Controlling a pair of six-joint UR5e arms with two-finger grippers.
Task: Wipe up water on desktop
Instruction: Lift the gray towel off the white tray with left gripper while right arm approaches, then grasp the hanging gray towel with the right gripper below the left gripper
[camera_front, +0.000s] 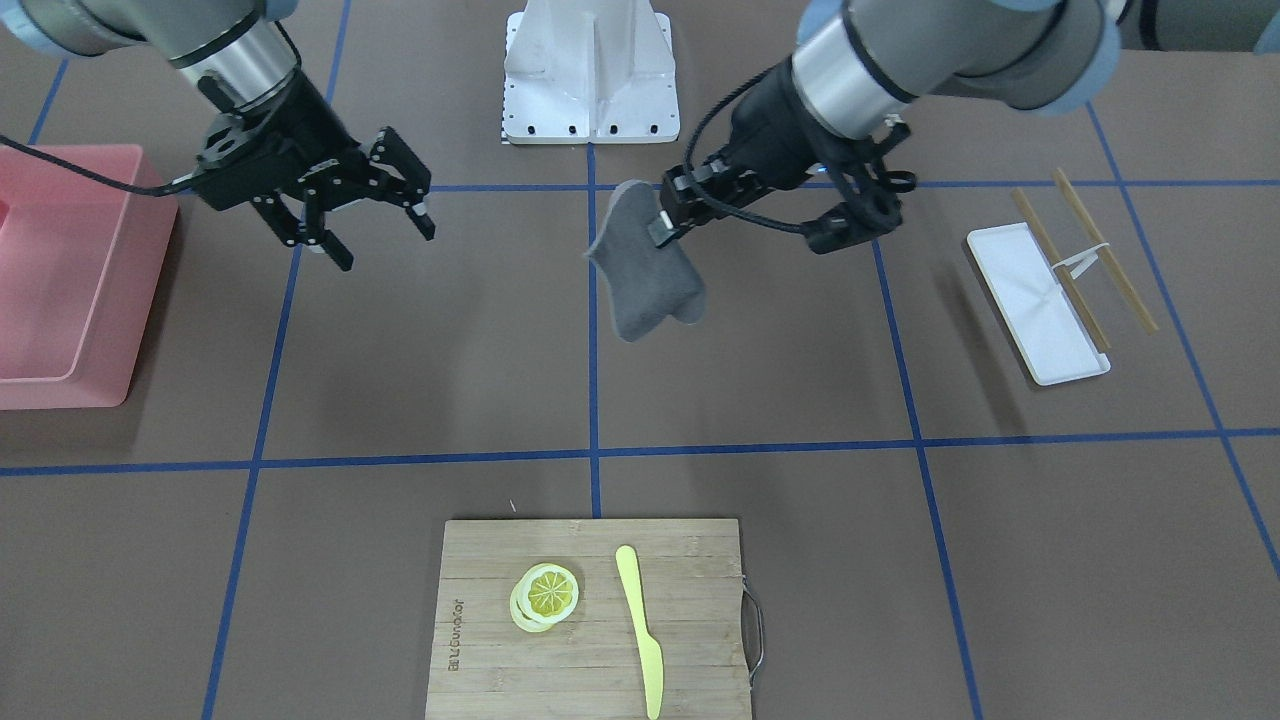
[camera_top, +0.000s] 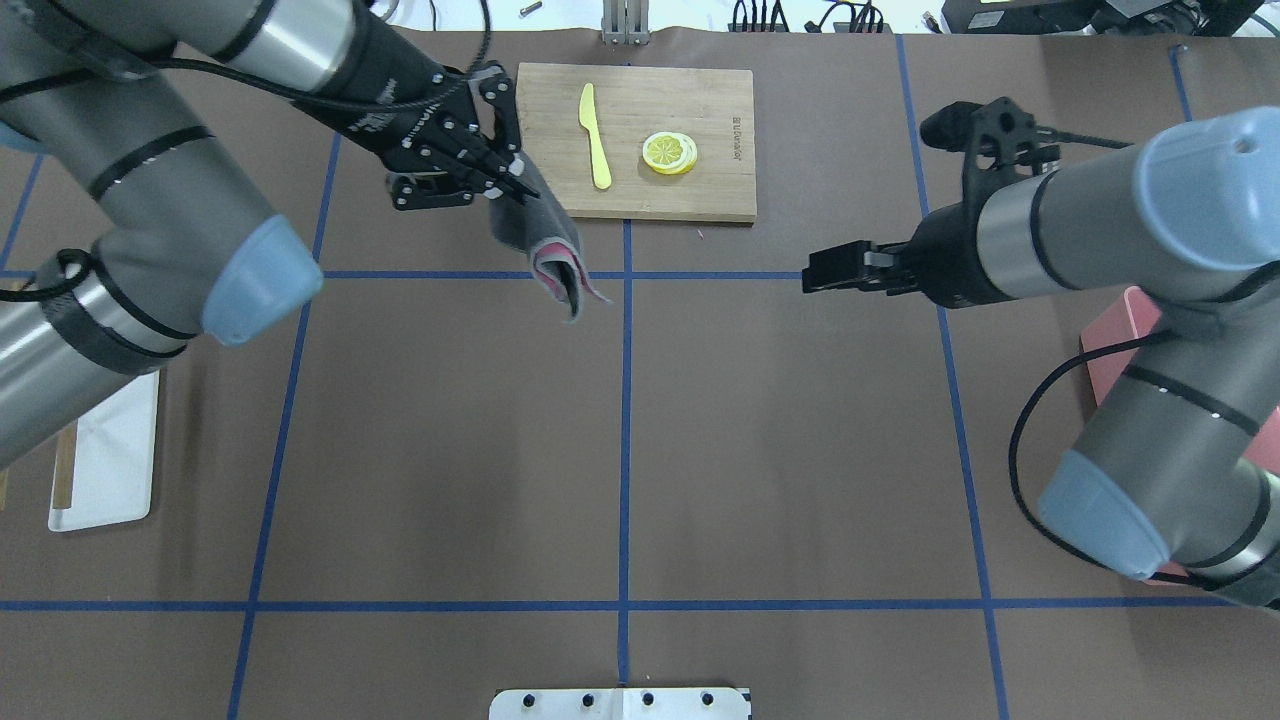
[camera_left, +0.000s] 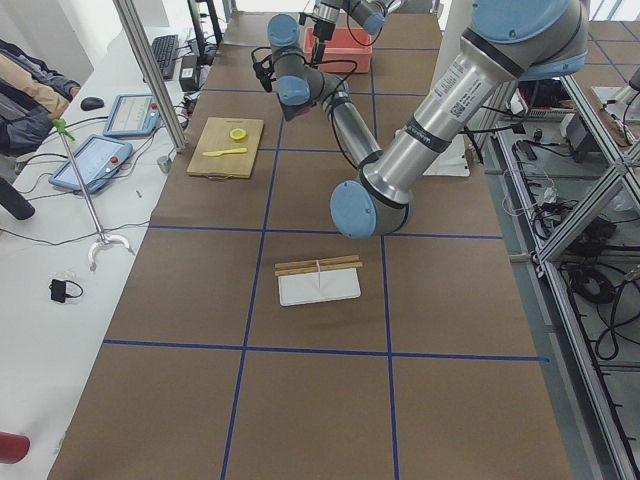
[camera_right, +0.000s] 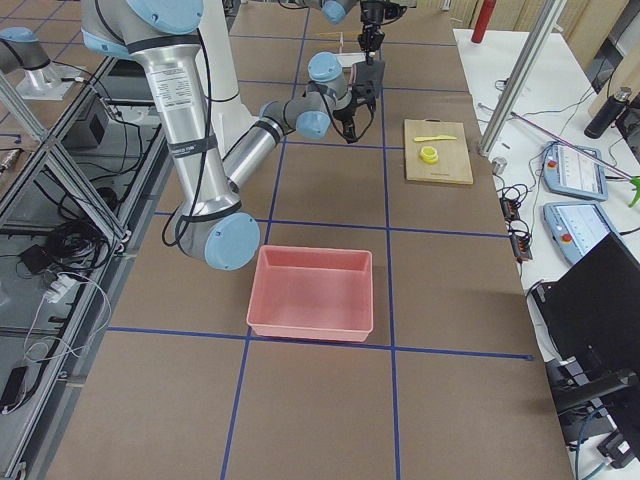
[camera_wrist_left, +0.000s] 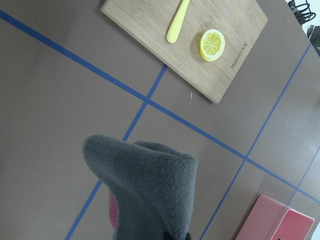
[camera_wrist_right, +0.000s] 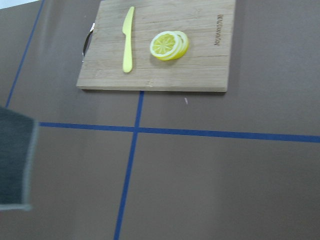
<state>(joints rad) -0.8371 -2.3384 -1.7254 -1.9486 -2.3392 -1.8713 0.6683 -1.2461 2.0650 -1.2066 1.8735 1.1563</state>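
Next, my right gripper grabs the cloth by its hanging part (camera_front: 648, 306) below my left gripper, because my left gripper already holds the grey cloth's upper part (camera_front: 636, 206).
The desktop (camera_front: 760, 400) is brown with a blue tape grid; I see no water on it in any view. My left gripper (camera_front: 660, 228) is shut on the top edge of a grey cloth (camera_front: 645, 270) and holds it hanging above the middle of the desktop. In the overhead view the cloth (camera_top: 552, 258) hangs from the left gripper (camera_top: 512, 185) near the cutting board's corner and shows a pink inner side. It also shows in the left wrist view (camera_wrist_left: 150, 185). My right gripper (camera_front: 388, 247) is open and empty, held above the desktop (camera_top: 780, 450) apart from the cloth.
A bamboo cutting board (camera_front: 480, 640) carries lemon slices (camera_front: 546, 595) and a yellow knife (camera_front: 640, 625). A pink bin (camera_front: 60, 270) stands on the robot's right side. A white tray (camera_front: 1030, 310) with two raised wooden bars (camera_front: 1100, 250) lies on its left side. A white mount (camera_front: 590, 75) stands at the robot's base.
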